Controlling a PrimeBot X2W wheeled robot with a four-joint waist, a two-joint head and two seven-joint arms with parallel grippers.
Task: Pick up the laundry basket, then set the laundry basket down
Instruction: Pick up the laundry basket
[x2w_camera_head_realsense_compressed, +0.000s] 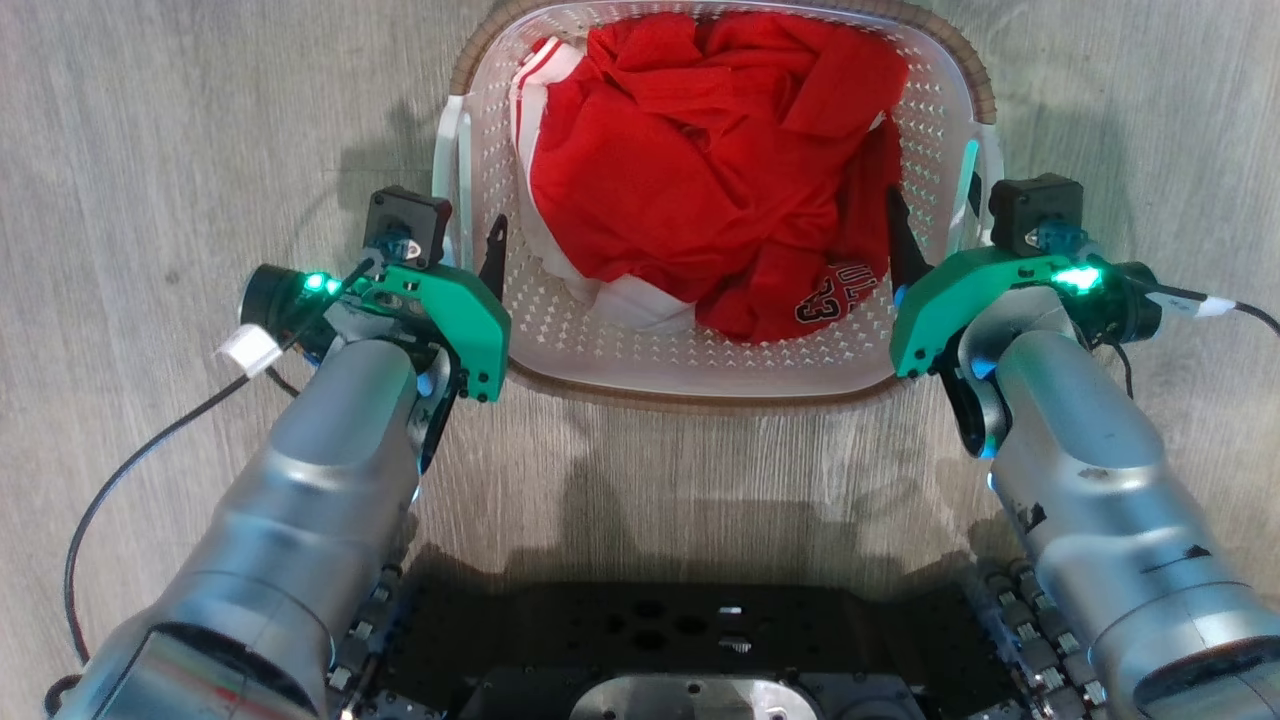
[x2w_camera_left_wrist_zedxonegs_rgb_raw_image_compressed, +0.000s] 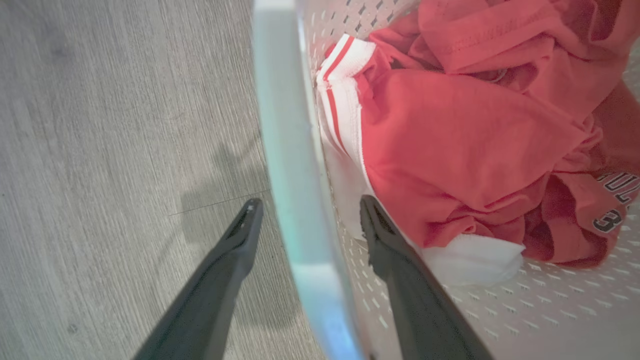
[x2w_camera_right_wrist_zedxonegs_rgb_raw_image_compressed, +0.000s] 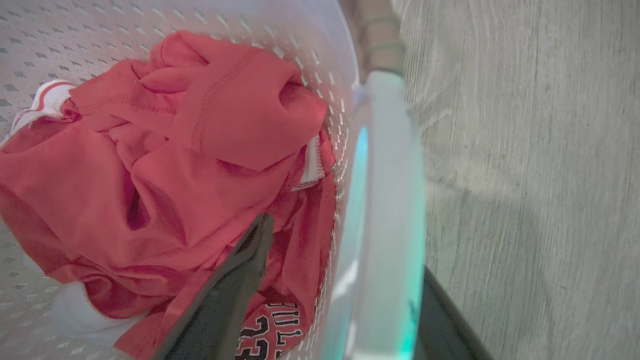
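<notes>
My left gripper is to grab the basket by its white side handle (x2w_camera_head_realsense_compressed: 456, 198) next and keep the basket level, since it is full of loose red and white clothes (x2w_camera_head_realsense_compressed: 700, 170).
The laundry basket (x2w_camera_head_realsense_compressed: 610, 335), white and perforated with a brown rim, sits straight ahead on the grey floor, holding red and white clothes (x2w_camera_head_realsense_compressed: 700, 170). My left gripper (x2w_camera_head_realsense_compressed: 470, 250) is open and straddles the left white handle (x2w_camera_left_wrist_zedxonegs_rgb_raw_image_compressed: 295, 150), one finger outside and one finger (x2w_camera_left_wrist_zedxonegs_rgb_raw_image_compressed: 395, 260) inside the wall, with gaps on both sides. My right gripper (x2w_camera_head_realsense_compressed: 945, 235) is open around the right handle (x2w_camera_right_wrist_zedxonegs_rgb_raw_image_compressed: 395, 175). Its inner finger (x2w_camera_right_wrist_zedxonegs_rgb_raw_image_compressed: 235, 285) lies over the red cloth, and its outer finger is partly hidden behind the handle.
Grey wood-look floor (x2w_camera_head_realsense_compressed: 150, 150) surrounds the basket on all sides. My black base (x2w_camera_head_realsense_compressed: 650, 640) lies just behind the basket's near rim. A black cable (x2w_camera_head_realsense_compressed: 120, 470) loops off my left wrist, and another cable (x2w_camera_head_realsense_compressed: 1250, 312) runs from the right wrist.
</notes>
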